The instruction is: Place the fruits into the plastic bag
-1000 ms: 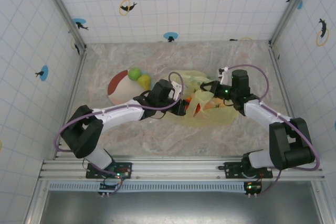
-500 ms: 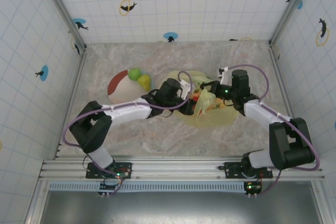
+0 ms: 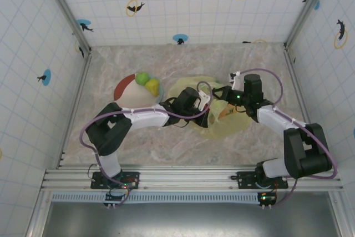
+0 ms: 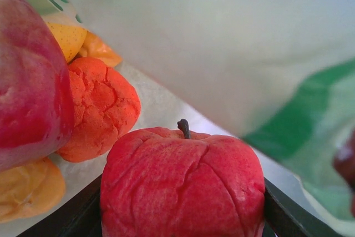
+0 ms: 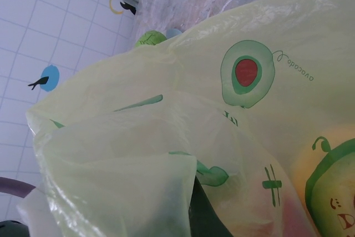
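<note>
My left gripper opens now, since the red apple (image 4: 183, 178) is deep inside the plastic bag beside the orange fruit and would land inside.
My left gripper (image 4: 183, 206) is shut on a red apple (image 4: 183, 178) with a dark stem, deep inside the plastic bag (image 3: 227, 123). Beyond the apple lie an orange fruit (image 4: 100, 106), a large red fruit (image 4: 28, 81), a yellow one (image 4: 67, 37) and a yellow-orange one (image 4: 26, 190). From above, the left gripper (image 3: 202, 109) is under the bag's mouth. My right gripper (image 3: 222, 95) is shut on the plastic bag's (image 5: 166, 137) upper edge, holding it up; one dark finger (image 5: 204, 215) shows behind the film. A green fruit (image 3: 142, 77) and a yellow fruit (image 3: 152, 86) rest on the plate.
The round pink-white plate (image 3: 130, 95) with a red-brown patch sits left of the bag on the marble-patterned table (image 3: 166, 142). Tiled walls with metal corner posts close in the table at the left, the back and the right.
My left arm has reached to the right, carrying the red apple further into the bag, and uncovered more of the plate. The right arm has held still with the bag's edge.
</note>
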